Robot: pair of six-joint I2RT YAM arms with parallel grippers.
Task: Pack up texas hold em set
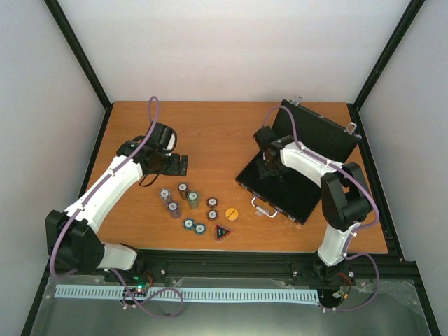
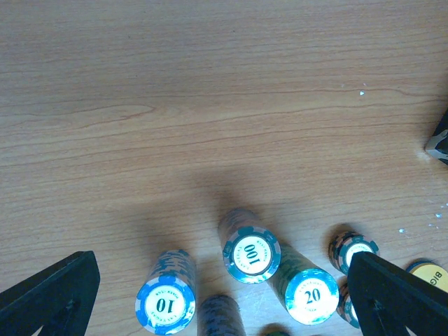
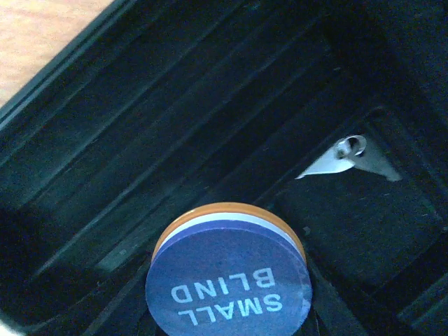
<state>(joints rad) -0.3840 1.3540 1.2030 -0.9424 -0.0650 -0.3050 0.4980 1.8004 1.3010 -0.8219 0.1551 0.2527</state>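
Observation:
The blue disc (image 3: 229, 283) hangs short, over the case's ribbing. The right gripper needs to keep holding the disc and move about 10 cm to the right and about 5 cm down, into the silver fitting's section of the case, before it lets go.
The black case (image 1: 290, 192) lies open at the right, lid (image 1: 318, 129) raised and silver handle (image 1: 264, 208) facing the front. My right gripper (image 1: 268, 168) is down inside the case, shut on a blue round disc (image 3: 229, 283) marked SMALL BLIND with an orange layer behind it. The case's ribbed black lining (image 3: 140, 140) shows around the disc. My left gripper (image 2: 224, 301) hangs open just behind the poker chip stacks; the 100 stack (image 2: 250, 253), the 10 stack (image 2: 165, 303) and the 20 stack (image 2: 311, 296) stand on the table in front of it. A dark triangular token (image 1: 222, 232) lies near the front.
Several chip stacks (image 1: 189, 206) cluster left of the case. An orange disc (image 1: 232, 213) lies beside them, close to the case's front corner (image 2: 439, 140). A silver metal fitting (image 3: 343, 157) sits inside the case. A black rail (image 1: 266, 262) edges the table's front.

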